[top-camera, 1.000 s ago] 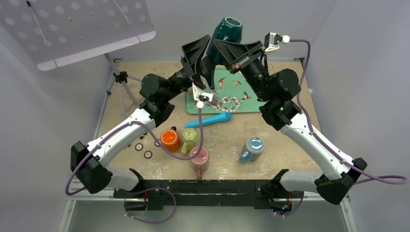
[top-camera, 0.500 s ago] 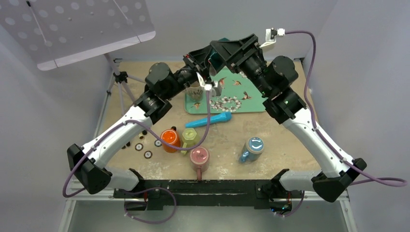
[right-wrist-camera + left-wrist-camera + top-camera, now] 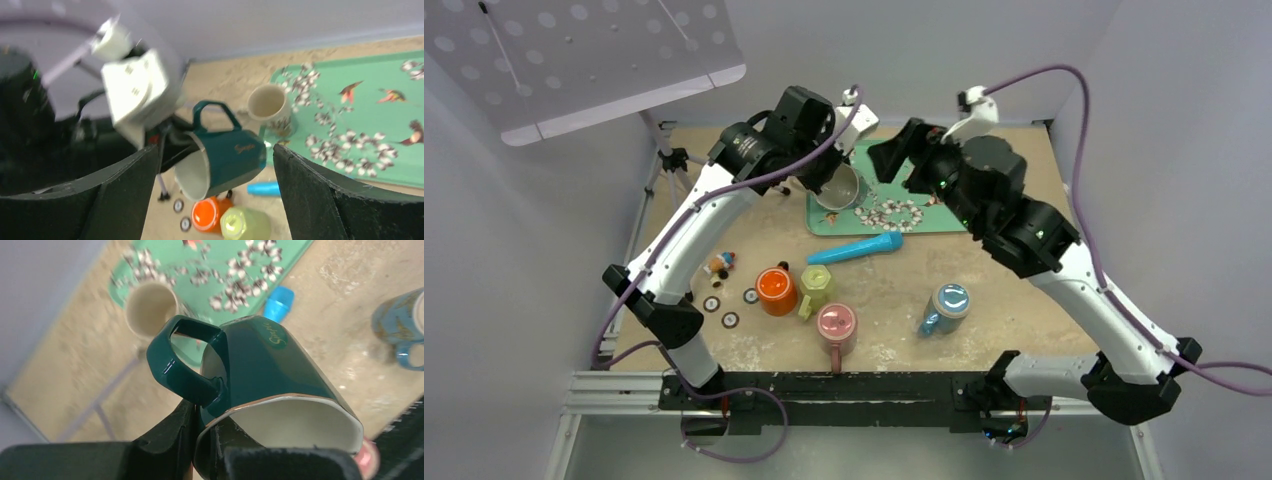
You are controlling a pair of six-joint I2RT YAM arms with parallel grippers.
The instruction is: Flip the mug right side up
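The dark green mug's base has to stay free so the mug can be set upright, so my right gripper needs to grab the mug's free rim next, opposite my left gripper.
The dark green mug hangs in the air on a slant, its pale inside facing the left wrist camera and its handle to the left. My left gripper is shut on its rim, one finger inside and one outside below the handle. In the top view the mug is over the left end of the tray. In the right wrist view the mug lies sideways between the fingers of my right gripper, which stands open, well apart from it.
A beige mug stands on the flowered green tray. In front of the tray lie a blue tube, an orange cup, a yellow-green cup, a pink mug and a blue mug. A tripod stands at the left.
The right gripper has opened, let go of the mug and drawn back to the right. The left gripper has shut on the rim and carried the mug down over the tray's left end.
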